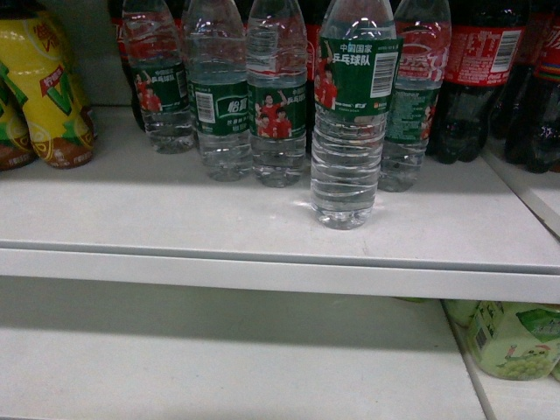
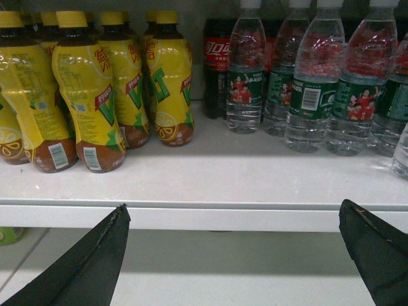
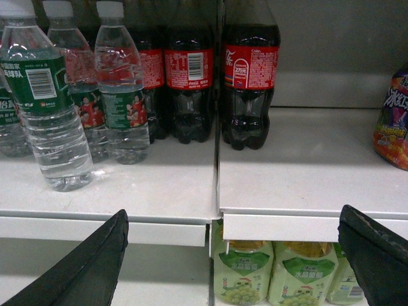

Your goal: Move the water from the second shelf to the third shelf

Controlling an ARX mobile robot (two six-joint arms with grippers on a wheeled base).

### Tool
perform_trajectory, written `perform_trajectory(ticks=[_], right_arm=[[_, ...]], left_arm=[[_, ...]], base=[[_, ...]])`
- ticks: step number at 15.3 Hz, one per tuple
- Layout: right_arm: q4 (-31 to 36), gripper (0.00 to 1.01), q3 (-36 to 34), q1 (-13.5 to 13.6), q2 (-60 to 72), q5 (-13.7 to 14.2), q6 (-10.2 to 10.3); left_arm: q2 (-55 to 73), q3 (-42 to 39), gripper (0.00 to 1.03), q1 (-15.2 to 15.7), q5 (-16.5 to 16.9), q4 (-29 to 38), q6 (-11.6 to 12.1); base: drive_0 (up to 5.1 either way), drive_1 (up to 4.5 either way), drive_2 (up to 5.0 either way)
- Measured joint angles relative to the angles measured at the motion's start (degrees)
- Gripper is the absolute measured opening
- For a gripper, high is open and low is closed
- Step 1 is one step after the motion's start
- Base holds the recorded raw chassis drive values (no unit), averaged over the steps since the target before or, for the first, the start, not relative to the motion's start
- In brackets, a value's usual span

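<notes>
The water bottle's base has to stay free to stand on the third shelf, so I should grab the water bottle by its green-labeled body with my right gripper.
One water bottle with a green label stands alone near the front edge of the upper white shelf, ahead of a row of several like bottles. The right wrist view shows that front bottle at the left. Neither gripper appears in the head view. My left gripper is open, its black fingers below the shelf edge, with nothing between them. My right gripper is open too, level with the shelf lip and empty. The lower shelf lies bare at the left.
Yellow lemon-tea bottles fill the upper shelf's left side. Dark cola bottles with red labels stand behind and right of the water. Green grape-drink bottles sit on the lower shelf at the right. A vertical seam splits two shelf units.
</notes>
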Motion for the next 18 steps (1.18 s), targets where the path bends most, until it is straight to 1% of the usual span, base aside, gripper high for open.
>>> perform_trajectory(ticks=[8, 9, 10, 11, 12, 13, 15, 17, 18], right_arm=[[0.0, 0.98, 0.0, 0.0, 0.0, 0.0, 0.0], [-0.5, 0.98, 0.0, -0.1, 0.1, -0.4, 0.8], [0.2, 0.98, 0.2, -0.5, 3.1, -2.9, 5.6], [4.2, 0.98, 0.6, -0.8, 8.0, -3.8, 9.6], [10.3, 0.98, 1.9, -1.3, 13.9, -5.1, 12.3], [17.0, 0.98, 4.5, -2.0, 20.7, -6.0, 13.3], [27.4, 0.98, 10.9, -1.8, 33.6, -7.6, 13.6], [32.8, 0.98, 15.3, -0.1, 42.2, -7.6, 13.4], [35.2, 0.98, 15.6, 1.8, 45.6, -7.0, 13.3]], left_arm=[[0.0, 0.0, 0.98, 0.0, 0.0, 0.0, 0.0], [0.0, 0.0, 0.98, 0.0, 0.0, 0.0, 0.0], [0.0, 0.0, 0.98, 0.0, 0.0, 0.0, 0.0], [0.0, 0.0, 0.98, 0.0, 0.0, 0.0, 0.0], [0.0, 0.0, 0.98, 0.0, 0.0, 0.0, 0.0], [0.0, 0.0, 0.98, 0.0, 0.0, 0.0, 0.0], [0.0, 0.0, 0.98, 0.0, 0.0, 0.0, 0.0], [0.0, 0.0, 0.98, 0.0, 0.0, 0.0, 0.0], [0.0, 0.0, 0.98, 0.0, 0.0, 0.0, 0.0]], base=[[0.0, 0.0, 0.0], [0.0, 0.0, 0.0], [0.0, 0.0, 0.0], [0.0, 0.0, 0.0], [0.0, 0.0, 0.0], [0.0, 0.0, 0.0], [0.0, 0.0, 0.0], [0.0, 0.0, 0.0], [0.0, 0.0, 0.0]])
